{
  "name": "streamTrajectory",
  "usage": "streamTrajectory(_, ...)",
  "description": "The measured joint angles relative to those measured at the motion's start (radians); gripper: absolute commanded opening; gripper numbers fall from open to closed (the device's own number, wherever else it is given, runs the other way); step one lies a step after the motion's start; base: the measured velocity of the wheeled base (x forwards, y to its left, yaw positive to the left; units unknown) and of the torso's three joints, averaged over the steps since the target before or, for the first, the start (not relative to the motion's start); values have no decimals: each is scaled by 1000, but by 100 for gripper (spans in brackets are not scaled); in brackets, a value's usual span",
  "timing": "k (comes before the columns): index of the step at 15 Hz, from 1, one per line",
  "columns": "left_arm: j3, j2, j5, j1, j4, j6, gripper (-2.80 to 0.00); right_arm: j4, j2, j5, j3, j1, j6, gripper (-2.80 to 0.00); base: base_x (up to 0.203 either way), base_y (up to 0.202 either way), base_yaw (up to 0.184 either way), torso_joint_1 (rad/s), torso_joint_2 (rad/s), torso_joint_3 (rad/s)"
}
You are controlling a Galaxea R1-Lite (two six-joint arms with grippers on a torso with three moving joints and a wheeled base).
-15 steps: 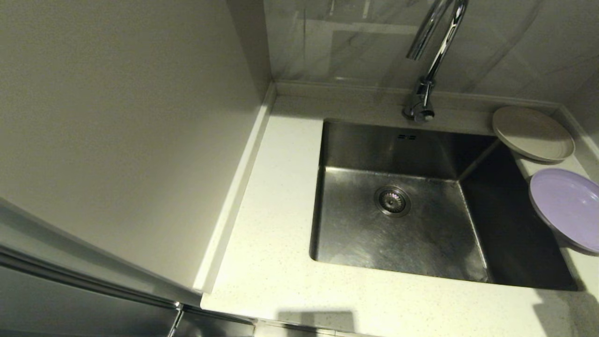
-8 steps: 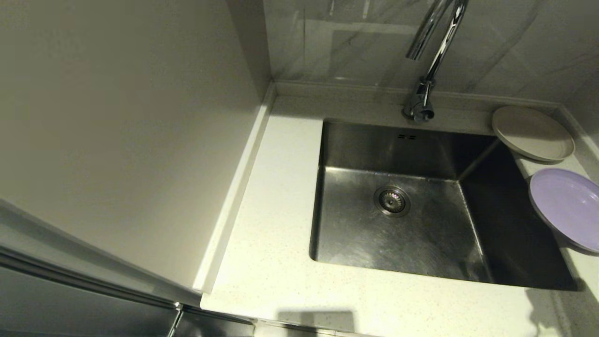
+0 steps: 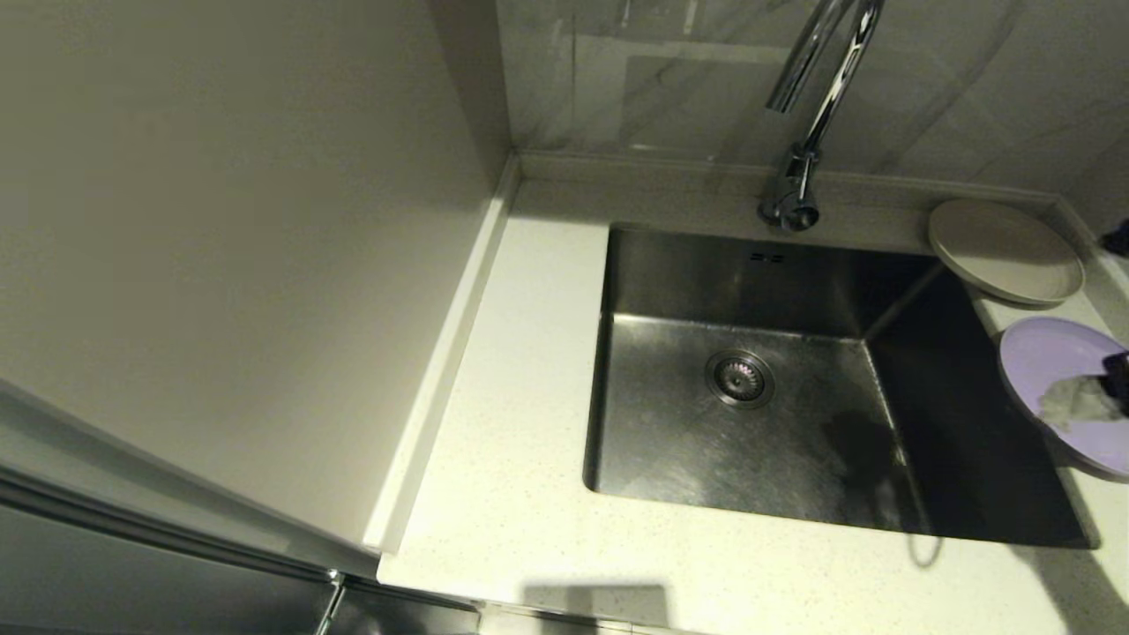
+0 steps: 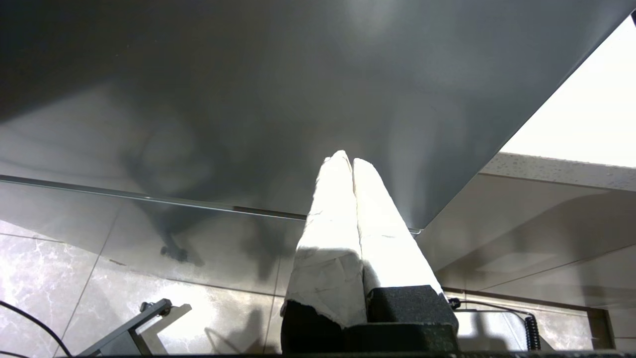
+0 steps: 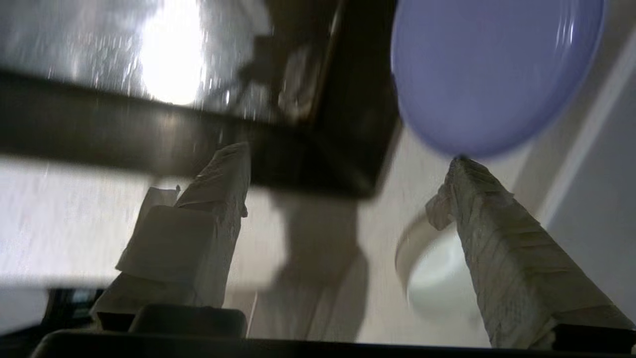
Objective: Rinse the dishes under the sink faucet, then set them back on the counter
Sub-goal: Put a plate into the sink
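The right gripper grabs the lavender plate by its raised rim next, to rinse the plate's top side under the sink faucet (image 3: 839, 90).
A beige plate (image 3: 1004, 250) lies on the counter (image 3: 520, 423) at the sink's far right corner. Just nearer lies a lavender plate (image 3: 1050, 370), its rim overhanging the steel sink (image 3: 758, 423). The chrome faucet (image 3: 803, 132) rises behind the basin. My right gripper (image 5: 348, 156) is open and comes in from the right; one taped fingertip (image 3: 1078, 401) hangs over the lavender plate (image 5: 497, 74). The white bowl (image 5: 442, 268) shows only in the right wrist view, on the counter beside the other finger. My left gripper (image 4: 346, 159) is shut on nothing, parked low beside the cabinet.
A tall grey panel (image 3: 220, 220) walls off the counter's left side. A low raised edge (image 3: 882, 181) and a tiled wall run behind the sink. The drain strainer (image 3: 739, 377) sits in the basin floor. A narrow counter strip (image 3: 706, 573) lies in front.
My right gripper has come into the head view from the right edge, over the lavender plate. Its shadow now falls on the sink floor. The dishes have not moved.
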Motion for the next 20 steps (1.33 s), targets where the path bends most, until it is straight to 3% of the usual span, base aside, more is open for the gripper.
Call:
streamTrajectory(3, 0, 0, 0, 0, 0, 0, -280, -276, 121, -23, 57, -37, -76, 0, 0, 0, 0, 0, 0, 0)
streamTrajectory(9, 0, 0, 0, 0, 0, 0, -280, -457, 237, -27, 79, -148, -168, 0, 0, 0, 0, 0, 0, 0)
streamTrajectory(20, 0, 0, 0, 0, 0, 1, -280, -489, 329, -26, 115, -223, -180, 0, 0, 0, 0, 0, 0, 0)
